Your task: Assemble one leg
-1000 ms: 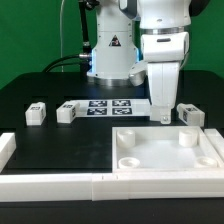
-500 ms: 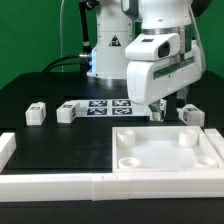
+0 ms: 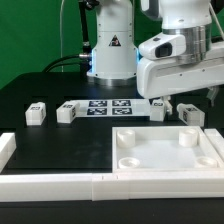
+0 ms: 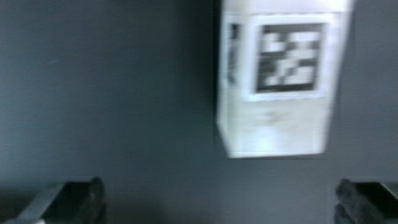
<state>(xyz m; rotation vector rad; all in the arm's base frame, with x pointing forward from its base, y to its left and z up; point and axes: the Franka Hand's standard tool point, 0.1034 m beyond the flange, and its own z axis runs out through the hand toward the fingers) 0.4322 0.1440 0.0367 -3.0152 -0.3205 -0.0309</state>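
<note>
My gripper will next take hold of the leg by its square tagged body point(image 3: 192, 116) point(image 4: 285, 68), so that I can assemble the leg onto the white square panel.
Several small white legs with square tags lie on the black table: two on the exterior view's left point(image 3: 36, 113) point(image 3: 67, 113), one by the marker board's right end point(image 3: 157, 108), and one further right point(image 3: 190, 114). My gripper point(image 3: 168, 97) hangs nearly straight down just above the leg further right. In the wrist view that leg point(image 4: 281, 80) lies flat, tag up, ahead of my gripper point(image 4: 221, 205). The dark fingertips point(image 4: 71, 202) stand wide apart with only table between them. The gripper is open and empty.
The large white square panel point(image 3: 166, 160) with round corner sockets lies at the front right. The marker board point(image 3: 108, 106) lies behind it. A white rail point(image 3: 50, 184) runs along the front edge. The robot base point(image 3: 110, 50) stands at the back.
The arm has tilted, swinging toward the exterior view's right. The leg under it stays on the table.
</note>
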